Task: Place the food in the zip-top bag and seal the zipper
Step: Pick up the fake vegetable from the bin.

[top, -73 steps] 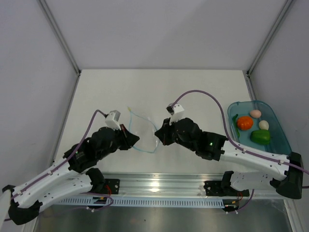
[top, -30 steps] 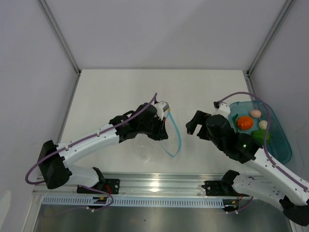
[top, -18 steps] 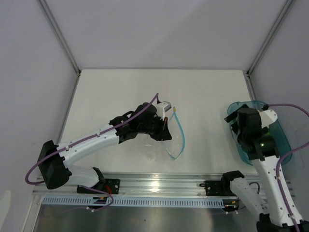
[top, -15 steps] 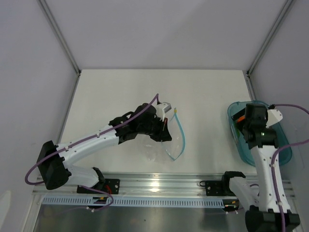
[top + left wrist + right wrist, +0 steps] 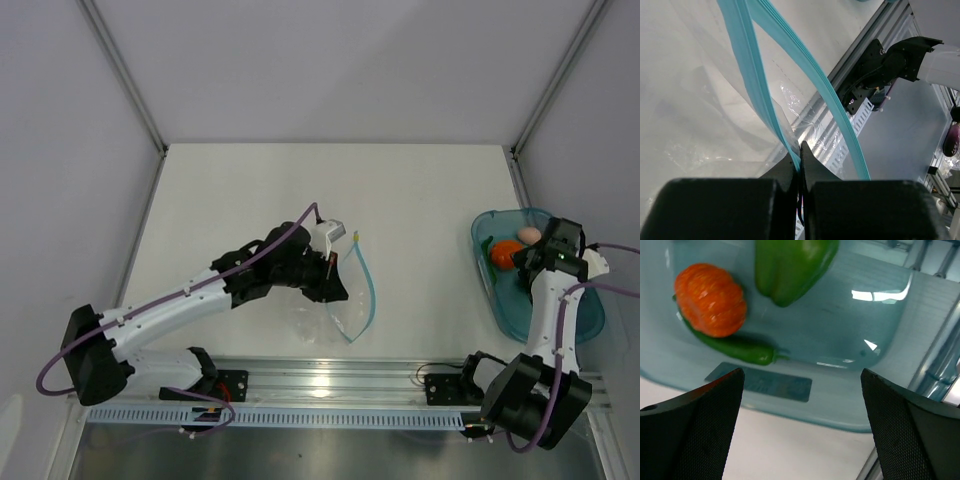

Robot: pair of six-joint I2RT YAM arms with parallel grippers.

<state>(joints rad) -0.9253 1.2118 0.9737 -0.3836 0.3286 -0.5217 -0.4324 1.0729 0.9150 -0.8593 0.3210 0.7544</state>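
The right gripper grabs the green pepper across its near end next. This leaves the pepper's body ahead to enter the zip-top bag (image 5: pixel 338 312).
The clear zip-top bag (image 5: pixel 338 312) hangs open near the table's middle, its teal zipper (image 5: pixel 370 290) curving in a loop. My left gripper (image 5: pixel 334 277) is shut on one strip of the zipper (image 5: pixel 757 85); the other strip (image 5: pixel 816 87) stands apart from it. The left fingertips (image 5: pixel 801 150) meet on the film. The food lies in a teal tray (image 5: pixel 494 296) at the right: an orange-red round one (image 5: pixel 710 299), a green pepper (image 5: pixel 790 267) and a slim green chilli (image 5: pixel 735 347). A pale egg (image 5: pixel 529 235) also shows. My right gripper (image 5: pixel 801 375) hovers open over the tray, holding nothing.
An aluminium rail (image 5: pixel 330 385) runs along the table's near edge, with the arm bases on it. Grey walls and slanted frame posts (image 5: pixel 125 75) enclose the white table (image 5: pixel 300 190). The tray sits close to the right wall.
My right gripper has left the bag and swung right, over the tray. The left gripper kept hold of the zipper, and the bag's mouth has drawn into a narrower loop.
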